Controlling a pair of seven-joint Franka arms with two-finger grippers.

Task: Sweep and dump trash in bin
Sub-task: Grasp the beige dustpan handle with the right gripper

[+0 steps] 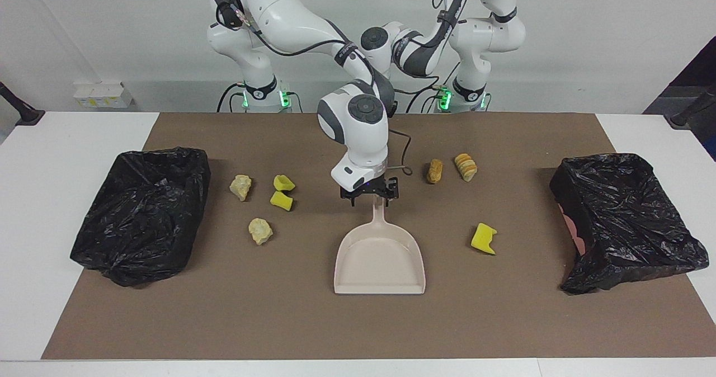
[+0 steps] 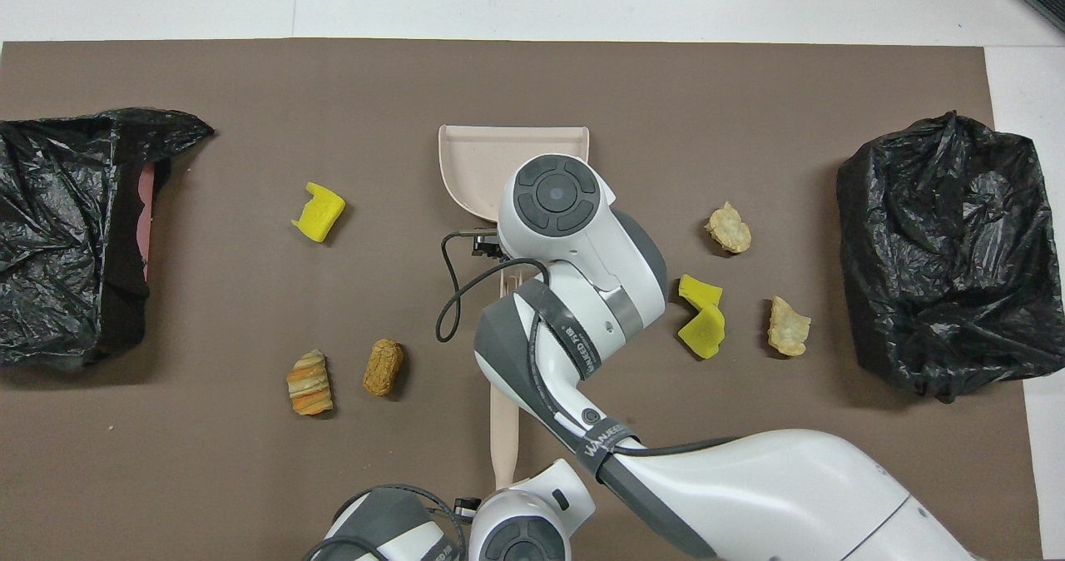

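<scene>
Next, my right gripper grabs the beige dustpan by its narrow handle point(image 2: 511, 280), since the dustpan's scoop is far wider than my fingers open.
The beige dustpan point(image 1: 380, 259) lies mid-table, handle toward the robots. My right gripper point(image 1: 370, 197) stands open above the handle. The beige brush point(image 2: 502, 436) lies nearer the robots; my left gripper point(image 2: 481, 503) is at its handle end, mostly covered by its own wrist. Trash is scattered: two cream lumps point(image 1: 240, 187) point(image 1: 260, 230) and two yellow sponge chunks point(image 1: 281, 200) toward the right arm's end, two bread pieces point(image 1: 434, 171) point(image 1: 465, 166) and one yellow chunk point(image 1: 484, 238) toward the left arm's end.
A bin lined with a black bag point(image 1: 142, 212) stands at the right arm's end of the brown mat, and another point(image 1: 623, 217) at the left arm's end. White table point(image 1: 33, 226) borders the mat.
</scene>
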